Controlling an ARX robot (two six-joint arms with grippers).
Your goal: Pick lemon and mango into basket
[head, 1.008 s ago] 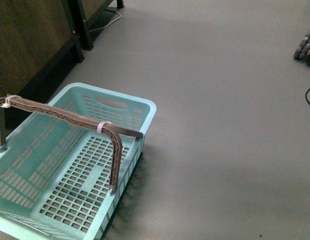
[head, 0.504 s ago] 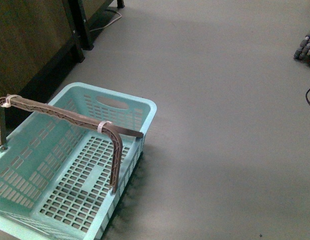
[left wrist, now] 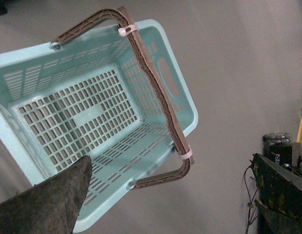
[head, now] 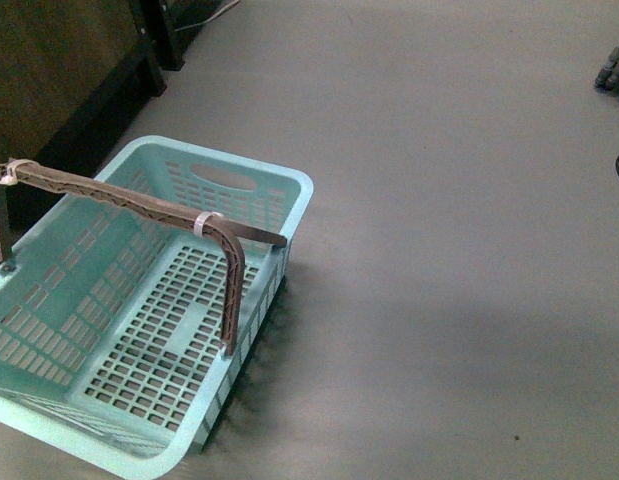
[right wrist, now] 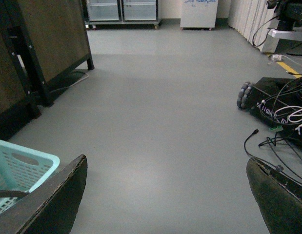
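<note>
Next, my left gripper grabs its brown handle (head: 129, 205), which arches over the basket's middle. The basket's wide body (head: 169, 330) would tip if lifted by one side of its rim.
The light teal basket (head: 289, 195) stands on the grey floor at the lower left of the front view, with nothing in it. Its brown arched handle (head: 129, 205) stands upright, held by white ties. No lemon and no mango shows in any view. My left gripper (left wrist: 172, 195) hangs open above the basket (left wrist: 187, 109), with one dark finger (left wrist: 48, 204) over its rim. My right gripper (right wrist: 165, 180) is open over bare floor, and a corner of the basket (right wrist: 24, 168) lies beside one finger (right wrist: 53, 204). Neither gripper appears in the front view.
A dark wooden cabinet on black legs (head: 59, 70) stands behind the basket at the left. A wheeled black base with loose cables (right wrist: 277, 105) sits on the floor to the right; its wheels (head: 614, 65) show at the front view's right edge.
The front view has shifted: the basket and the cabinet now sit higher in the picture, and more of the basket's near end shows. The basket itself rests in the same pose.
</note>
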